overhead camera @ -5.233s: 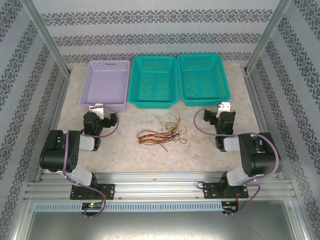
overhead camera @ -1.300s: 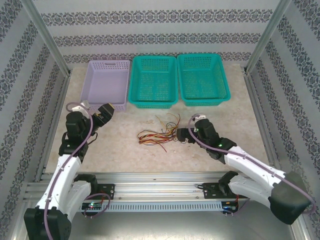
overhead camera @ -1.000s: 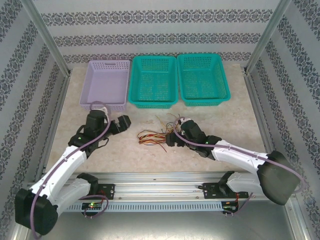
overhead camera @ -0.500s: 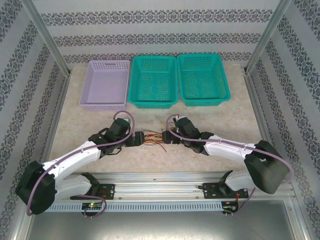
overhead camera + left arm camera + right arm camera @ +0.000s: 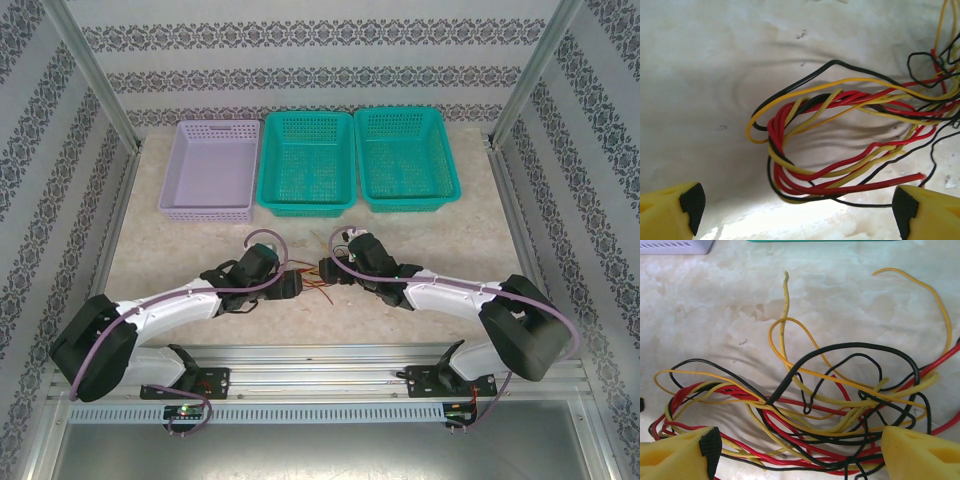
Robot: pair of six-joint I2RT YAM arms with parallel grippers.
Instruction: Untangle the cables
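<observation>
The left gripper grabs the bundled loop end [image 5: 779, 146] next, to leave the loose tangled wires for my right gripper.
The cables [image 5: 312, 284] lie in a tangled heap of thin red, yellow-orange and black wires on the table's middle front. My left gripper [image 5: 290, 283] is low at the heap's left end and my right gripper [image 5: 328, 270] at its right end. In the left wrist view the left gripper [image 5: 797, 212] stands open, its yellow fingers [image 5: 670, 215] far apart, with a loop of the cables [image 5: 830, 150] just ahead of the gap. In the right wrist view the right gripper [image 5: 797, 455] is open too, and the cables [image 5: 815, 405] run between its fingers [image 5: 920, 455], ungripped.
A lavender basket [image 5: 205, 211] and two teal baskets [image 5: 305, 207] [image 5: 410, 203] stand in a row at the back of the table. Metal frame posts and patterned walls close in both sides. Both arms stretch low across the front towards the middle.
Both arms have swung inward and down, the left from the left and the right from the right. The grippers now meet at the heap and cover most of it from above.
</observation>
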